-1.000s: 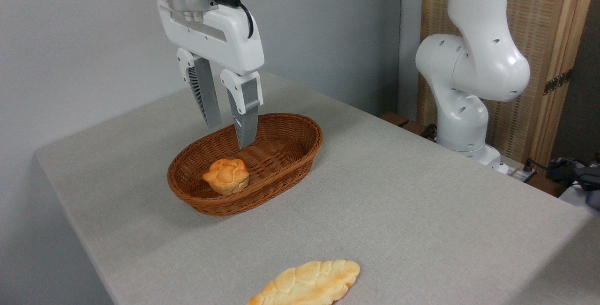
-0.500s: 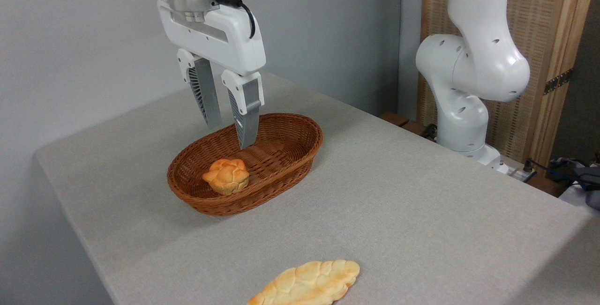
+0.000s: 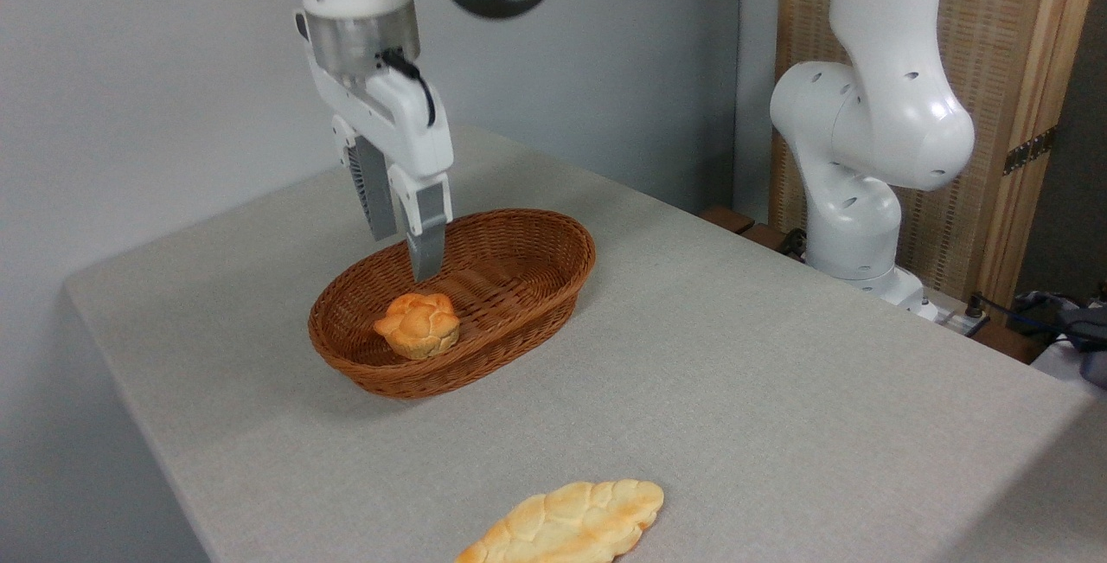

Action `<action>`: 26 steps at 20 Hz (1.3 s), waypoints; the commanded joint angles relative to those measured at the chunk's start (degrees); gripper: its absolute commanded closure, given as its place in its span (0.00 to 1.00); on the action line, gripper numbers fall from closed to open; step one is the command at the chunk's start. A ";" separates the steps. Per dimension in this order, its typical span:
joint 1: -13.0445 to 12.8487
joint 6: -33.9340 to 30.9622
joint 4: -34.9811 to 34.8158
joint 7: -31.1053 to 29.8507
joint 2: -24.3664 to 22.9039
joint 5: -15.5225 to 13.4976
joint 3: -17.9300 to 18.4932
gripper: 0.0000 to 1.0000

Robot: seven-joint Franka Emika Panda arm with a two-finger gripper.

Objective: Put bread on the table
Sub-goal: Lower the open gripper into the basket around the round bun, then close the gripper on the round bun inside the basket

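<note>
I need to grip the bread by its knotted top (image 3: 418,312) with my gripper next. Then I can put the bread from the wicker basket (image 3: 553,282) on the tabletop.
The bread (image 3: 418,325), a small round golden-orange bun with a knotted top, lies in the left half of a brown oval wicker basket (image 3: 553,282). The basket stands on the grey-beige table (image 3: 735,373). My gripper (image 3: 405,256) hangs over the basket, just above and slightly behind the bun, not touching it. It is open, its fingers pointing down with nothing between them. From this angle the two fingers nearly overlap.
A long flat pale braided loaf (image 3: 566,526) lies at the table's front edge. The arm's white base (image 3: 852,226) stands beyond the table's right side, in front of a wooden screen. A grey wall runs behind the table.
The gripper has turned about its vertical axis, so its fingers now line up nearly edge-on, and it has shifted slightly left. The bun and basket have not moved.
</note>
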 commanded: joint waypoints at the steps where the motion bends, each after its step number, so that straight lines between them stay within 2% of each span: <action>1: 0.03 6.69 -5.88 -0.50 -1.56 -1.83 -1.80 0.00; 6: -1.19 14.69 -10.02 0.11 -0.33 -1.21 -2.33 0.00; 11: -1.20 16.02 -11.60 2.56 1.25 -1.12 -3.47 0.00; 13: -1.20 16.02 -12.39 6.51 1.26 0.97 -3.47 0.00; 17: -1.20 17.86 -13.54 7.41 1.78 3.53 -3.47 0.00; 23: -1.28 18.57 -14.07 8.29 2.40 5.03 -3.56 0.01; 24: -1.28 18.57 -14.07 8.29 2.40 5.03 -3.56 0.08; 26: -1.28 18.57 -13.98 8.37 2.40 5.03 -3.56 0.34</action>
